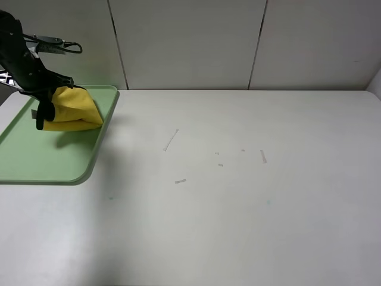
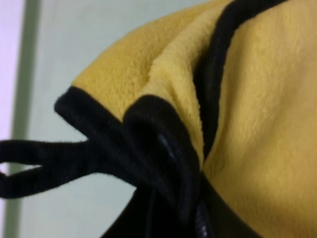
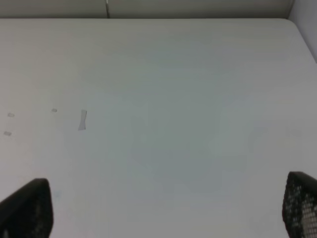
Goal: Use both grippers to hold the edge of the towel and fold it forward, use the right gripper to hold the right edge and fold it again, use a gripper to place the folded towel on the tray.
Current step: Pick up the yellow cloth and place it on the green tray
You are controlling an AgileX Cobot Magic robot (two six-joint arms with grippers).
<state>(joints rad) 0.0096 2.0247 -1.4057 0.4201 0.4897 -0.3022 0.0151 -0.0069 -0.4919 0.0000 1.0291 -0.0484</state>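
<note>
The folded towel's lower edge (image 1: 71, 127) hangs inside the tray's rim over the tray's green bottom. The towel would lie in the tray (image 1: 59, 164), so my left gripper releases it now.
The folded yellow towel (image 1: 76, 107) hangs bunched in my left gripper, which is shut on its left side over the far part of the mint-green tray (image 1: 59, 164). The towel casts a shadow on the tray floor below it. In the left wrist view the yellow towel (image 2: 257, 99) fills much of the right and top of the picture, with its black edge (image 2: 99, 126) and corner loop (image 2: 44, 166) close up. My right gripper (image 3: 163, 208) is open and empty above the bare table. It is out of the exterior high view.
The white table (image 1: 238, 208) carries a few small scraps of tape (image 1: 262, 156) near its middle. A panelled wall stands behind the table. The tray sits at the table's far left edge.
</note>
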